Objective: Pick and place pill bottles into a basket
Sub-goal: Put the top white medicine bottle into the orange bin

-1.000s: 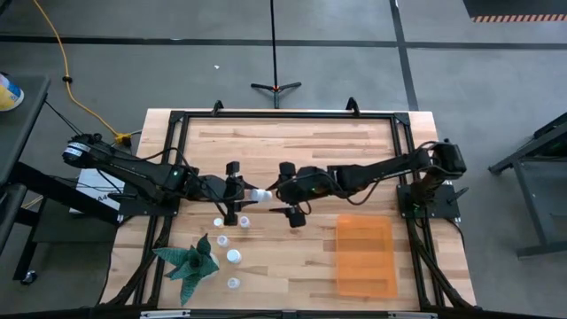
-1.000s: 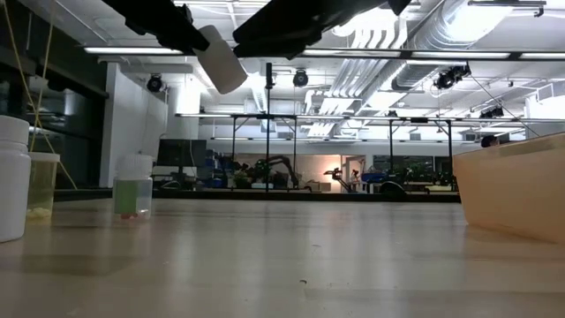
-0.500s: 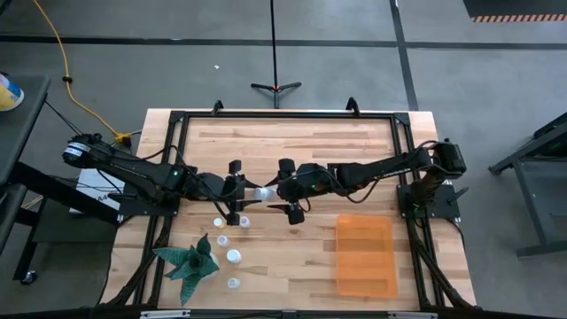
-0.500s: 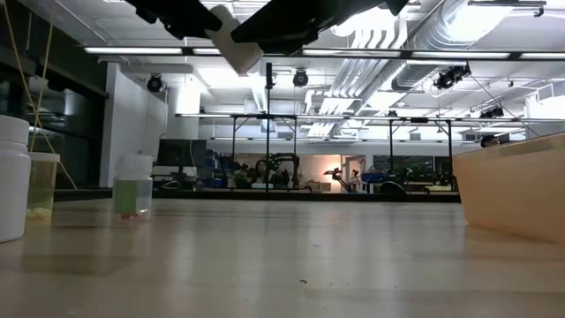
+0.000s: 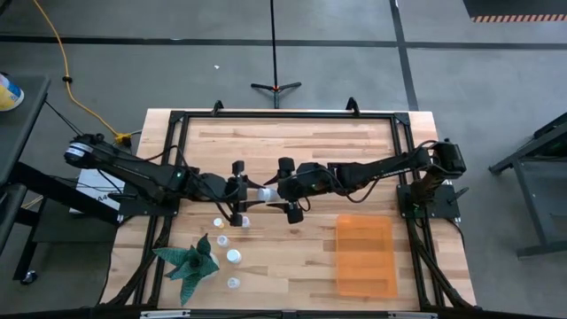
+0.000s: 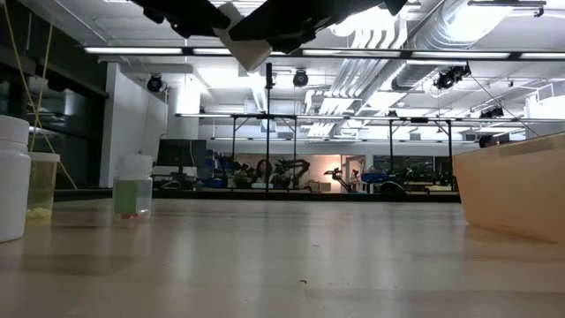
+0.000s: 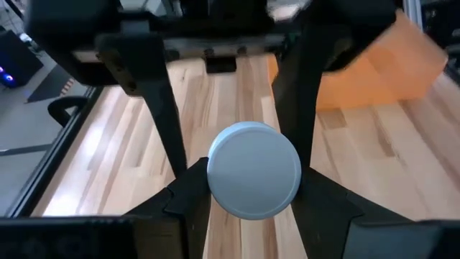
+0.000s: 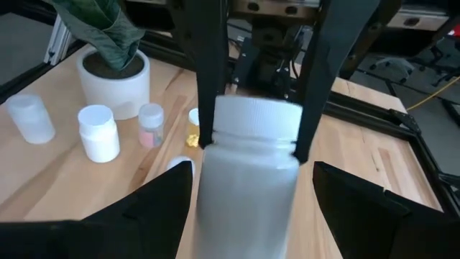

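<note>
The white bottle's body is between my right gripper's fingers in the right wrist view. My right gripper should close on the bottle now.
My left gripper is shut on a white pill bottle above the middle of the table. The bottle lies about level, its body toward my right gripper. My right gripper is open. Its fingers stand on either side of the bottle's body, and I see no touch. Several more small bottles stand on their bases at the near left. The orange basket sits at the near right. My left gripper pinches the bottle's cap end between its two fingers, one on each side. The fingers come level from the table's left and lie along the bottle. The cap's top faces back between the fingers. The bottle is lifted clear of the table.
A spiky green plant in a white pot stands at the near left beside the loose bottles. The basket wall rises at the right of the low view. Bare wood lies between the bottles and the basket.
My left gripper has gone a little up and toward the table's right edge with the bottle, which has tipped nearer to level. My right gripper has come toward the left, so its open fingers now stand around the bottle's body.
</note>
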### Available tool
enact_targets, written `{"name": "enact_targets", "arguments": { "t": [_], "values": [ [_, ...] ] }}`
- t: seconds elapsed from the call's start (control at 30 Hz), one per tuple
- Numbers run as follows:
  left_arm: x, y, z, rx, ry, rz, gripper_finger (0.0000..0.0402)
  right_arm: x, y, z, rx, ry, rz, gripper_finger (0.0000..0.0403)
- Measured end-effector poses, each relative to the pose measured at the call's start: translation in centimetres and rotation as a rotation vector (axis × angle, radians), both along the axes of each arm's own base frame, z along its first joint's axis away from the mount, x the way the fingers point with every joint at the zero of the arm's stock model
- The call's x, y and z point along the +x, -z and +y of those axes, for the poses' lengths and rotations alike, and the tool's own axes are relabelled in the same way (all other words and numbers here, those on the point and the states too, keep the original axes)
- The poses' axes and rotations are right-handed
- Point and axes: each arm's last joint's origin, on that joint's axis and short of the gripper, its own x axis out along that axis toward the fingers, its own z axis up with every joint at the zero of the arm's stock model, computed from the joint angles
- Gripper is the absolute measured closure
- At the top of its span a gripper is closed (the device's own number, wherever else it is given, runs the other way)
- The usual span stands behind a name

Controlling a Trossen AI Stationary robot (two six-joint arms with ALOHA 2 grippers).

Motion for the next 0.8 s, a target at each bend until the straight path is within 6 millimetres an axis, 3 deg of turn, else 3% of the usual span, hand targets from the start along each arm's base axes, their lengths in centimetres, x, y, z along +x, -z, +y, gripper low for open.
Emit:
{"name": "enact_targets", "arguments": {
  "t": [0.33, 0.7, 0.8],
  "values": [
    [0.08, 0.06, -0.02, 0.017, 0.008, 0.002, 0.0199, -0.06, 0.11, -0.01, -0.002, 0.000, 0.014, 0.0133],
    [0.08, 0.06, 0.01, 0.029, 0.003, 0.003, 0.0199, -0.07, 0.10, -0.01, 0.024, 0.013, 0.016, 0.0236],
    [-0.04, -0.08, 0.02, 0.039, 0.012, 0.000, 0.0199, -0.08, 0.09, -0.02, 0.026, 0.031, 0.016, 0.0242]
  ]
}}
